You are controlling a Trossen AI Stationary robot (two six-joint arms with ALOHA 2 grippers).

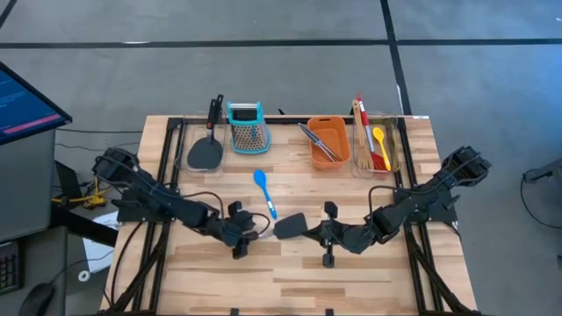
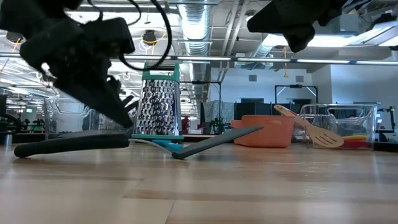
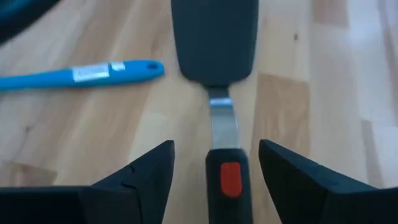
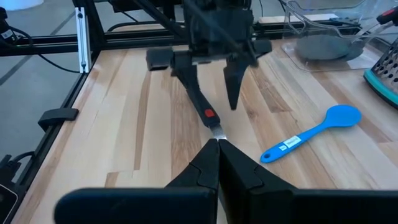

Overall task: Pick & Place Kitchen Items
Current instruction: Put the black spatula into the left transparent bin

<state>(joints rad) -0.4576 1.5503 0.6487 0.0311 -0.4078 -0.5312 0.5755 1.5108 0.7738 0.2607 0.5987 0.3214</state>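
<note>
My left gripper should grab the black spatula by its red-marked handle (image 3: 230,202). The spatula will then go in the clear bin beside the grater.
A black spatula (image 1: 290,226) lies near the middle of the table, its blade (image 3: 214,37) toward the right and its handle (image 3: 229,180) with a red mark toward the left. My left gripper (image 3: 216,148) is open, slanting down, with one finger on each side of the handle and clear of it. My right gripper (image 4: 217,144) is shut and hangs high near the blade's right end (image 1: 313,231); its own fingers hide the blade in the right wrist view. A blue spoon (image 1: 265,193) lies flat on the table just beyond the spatula. My right gripper is shut high above the table near the spatula's blade end, and does not touch the blade.
Along the far edge stand a teal-topped grater (image 1: 247,127), an orange tub (image 1: 338,130) holding metal tongs (image 1: 318,142), a clear bin (image 1: 392,145) with a wooden turner and red and yellow spoons, and a clear bin (image 1: 189,132) with another black spatula (image 1: 205,152).
</note>
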